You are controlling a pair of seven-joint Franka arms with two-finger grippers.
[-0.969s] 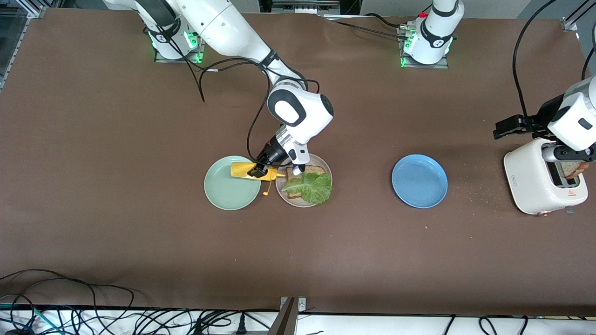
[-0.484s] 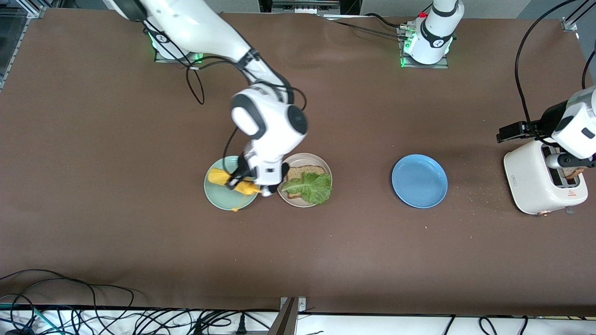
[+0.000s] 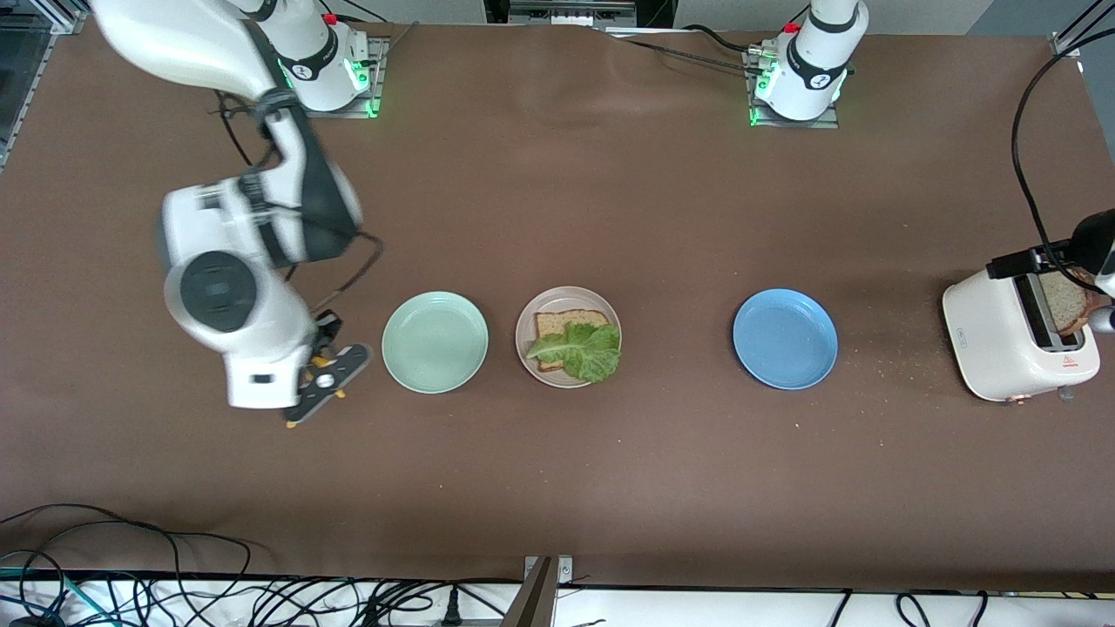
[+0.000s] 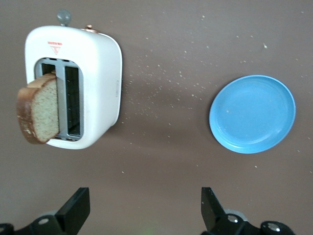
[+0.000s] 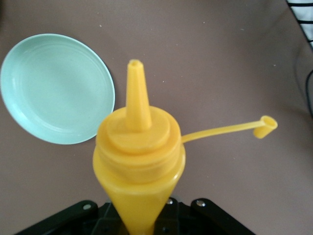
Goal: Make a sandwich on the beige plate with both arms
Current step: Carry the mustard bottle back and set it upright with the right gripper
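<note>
I will next use my left gripper to grab the second bread slice by its brown crust edge. Then the slice can top the lettuce on the beige plate.
The beige plate holds one brown bread slice with a green lettuce leaf on top. A second bread slice stands tilted out of a slot of the white toaster; it also shows in the left wrist view. My left gripper is open and empty, up in the air near the toaster. My right gripper is shut on a yellow squeeze bottle with its cap hanging open. It is over bare table beside the mint green plate.
A blue plate lies between the beige plate and the toaster, with crumbs scattered round it. The mint green plate has nothing on it. Cables hang along the table edge nearest the front camera.
My right arm has swung from the beige plate across the mint green plate toward its own end of the table, carrying the yellow bottle. My left hand has moved in closer to the toaster; the slice stays in the slot.
</note>
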